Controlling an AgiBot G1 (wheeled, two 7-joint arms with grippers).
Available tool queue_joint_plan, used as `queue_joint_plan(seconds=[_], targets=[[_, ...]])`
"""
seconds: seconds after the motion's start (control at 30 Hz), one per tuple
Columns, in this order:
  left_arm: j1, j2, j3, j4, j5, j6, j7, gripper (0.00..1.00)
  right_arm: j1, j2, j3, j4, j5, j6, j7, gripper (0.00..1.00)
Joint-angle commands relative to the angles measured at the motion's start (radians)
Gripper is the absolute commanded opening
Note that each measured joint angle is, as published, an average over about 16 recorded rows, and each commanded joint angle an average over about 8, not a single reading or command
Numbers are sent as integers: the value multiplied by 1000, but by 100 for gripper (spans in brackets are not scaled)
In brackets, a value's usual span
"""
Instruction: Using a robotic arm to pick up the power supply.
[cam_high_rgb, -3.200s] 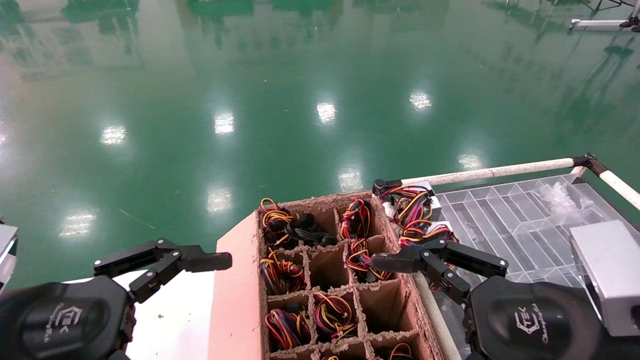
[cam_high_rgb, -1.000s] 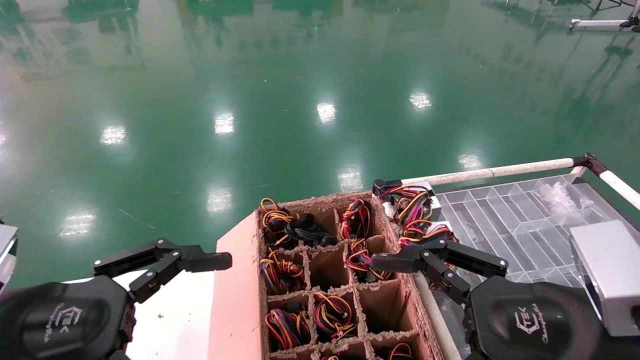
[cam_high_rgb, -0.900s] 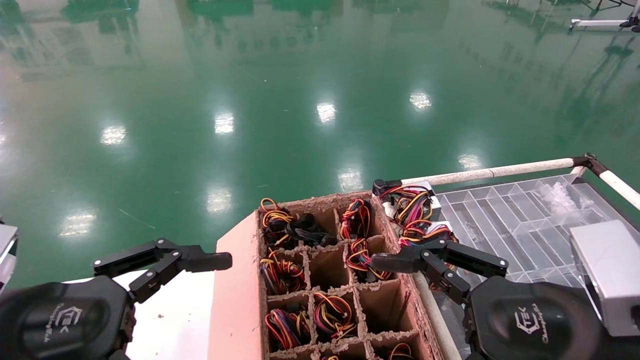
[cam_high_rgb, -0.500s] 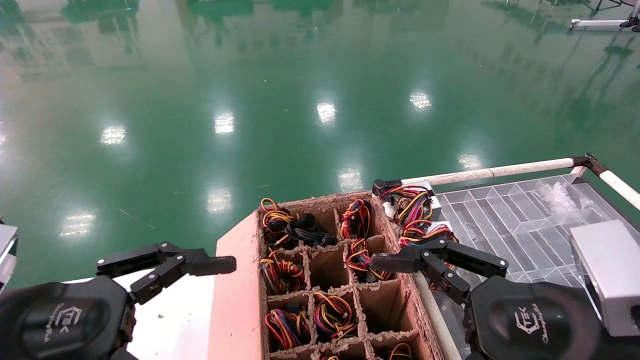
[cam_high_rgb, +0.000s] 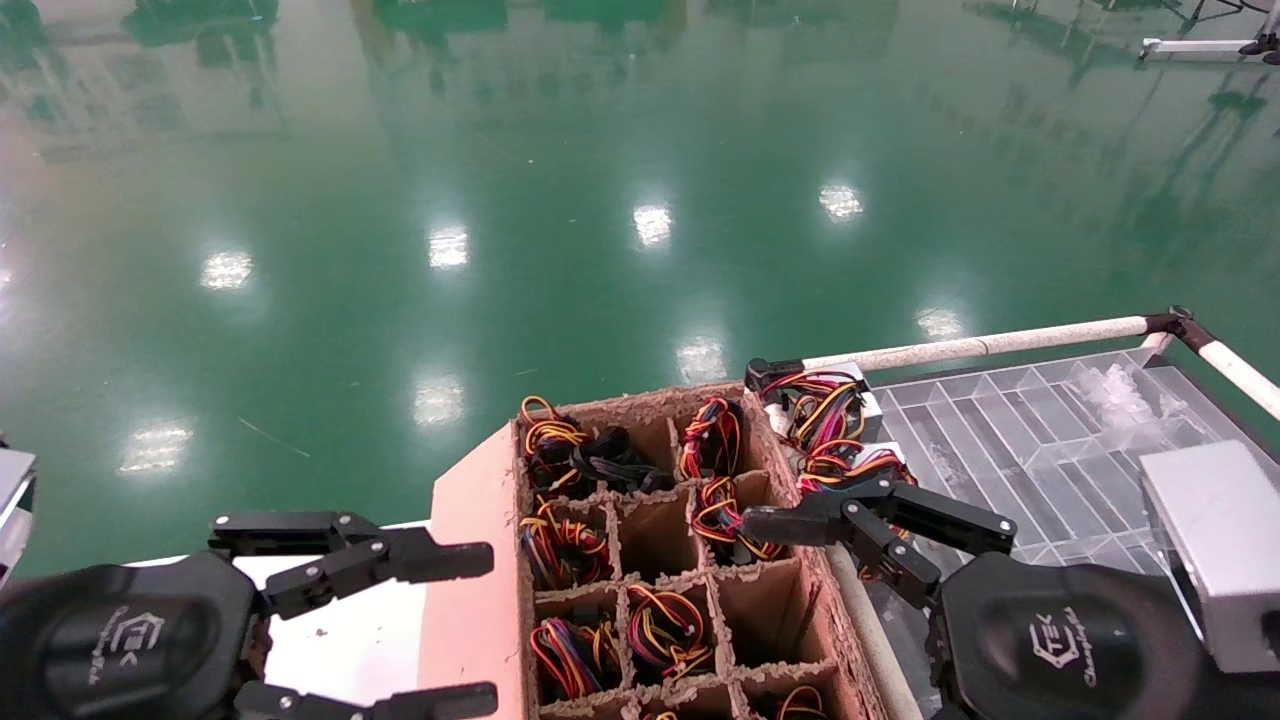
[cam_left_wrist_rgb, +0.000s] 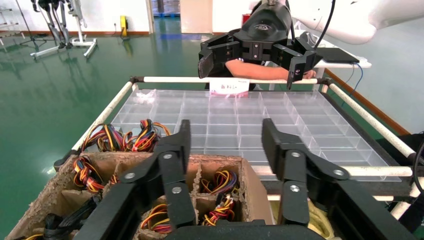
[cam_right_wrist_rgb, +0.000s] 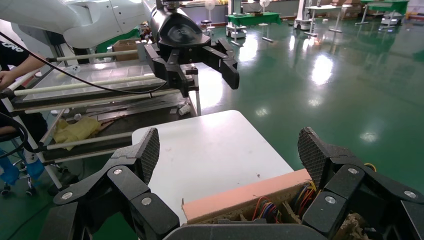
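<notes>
My right gripper grabs the power supply by its wire bunch (cam_high_rgb: 720, 509) next, to pick up the power supply from its cardboard cell (cam_high_rgb: 753, 490).
Several power supplies sit as bunches of red, yellow and purple wires in the cells of a brown cardboard box (cam_high_rgb: 770, 460). Two power supplies (cam_high_rgb: 826, 415) with silver bodies lie outside it, at the clear tray's far-left corner. My left gripper (cam_high_rgb: 487, 630) is open beside the box's pink flap (cam_high_rgb: 470, 600), over the white table. From its wrist, the left gripper (cam_left_wrist_rgb: 225, 134) looks across the box's cells. My right gripper (cam_high_rgb: 760, 525) hovers open over the box's right wall; the right gripper (cam_right_wrist_rgb: 231, 150) holds nothing.
A clear divided tray (cam_high_rgb: 1010, 430) with white rails (cam_high_rgb: 980, 346) lies right of the box. A plain silver box (cam_high_rgb: 1215, 545) stands at the far right. The white table (cam_right_wrist_rgb: 215, 150) lies left of the box. Green floor (cam_high_rgb: 600, 200) spreads beyond.
My left gripper has stayed in place and begun to close, so both its fingers now show, still apart. The right gripper has not moved.
</notes>
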Motion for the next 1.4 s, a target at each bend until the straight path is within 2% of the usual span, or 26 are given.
queue_joint_plan(seconds=[0.03, 0.2, 0.37, 0.53, 0.57, 0.6, 0.8, 0.83, 0.87, 1.1, 1.4], targets=[[0, 0, 0, 0, 0, 0, 0, 0, 0, 1, 1, -1, 4, -5, 0, 100], [0, 0, 0, 0, 0, 0, 0, 0, -1, -3, -13, 6, -63, 66, 5, 100], [0, 0, 0, 1, 0, 0, 0, 0, 26, -25, -60, 33, -207, 165, 26, 100], [-1, 0, 1, 1, 0, 0, 0, 0, 85, -64, -122, 24, -361, 222, 58, 100], [-1, 0, 1, 1, 0, 0, 1, 0, 98, -74, -134, 17, -390, 231, 64, 97], [-1, 0, 1, 1, 0, 0, 1, 0, 111, -84, -145, 9, -417, 239, 69, 88], [-1, 0, 1, 1, -1, 0, 1, 0, 201, -153, -217, -50, -580, 269, 88, 13], [-1, 0, 1, 1, -1, 0, 1, 0, 217, -167, -229, -62, -606, 272, 91, 3], [-1, 0, 1, 1, -1, 0, 1, 0, 233, -181, -241, -73, -631, 275, 94, 0], [-1, 0, 2, 1, -1, 0, 1, 0, 307, -258, -302, -146, -771, 307, 123, 0], [-1, -1, 2, 1, -1, 0, 1, 0, 343, -304, -341, -186, -865, 335, 150, 0]])
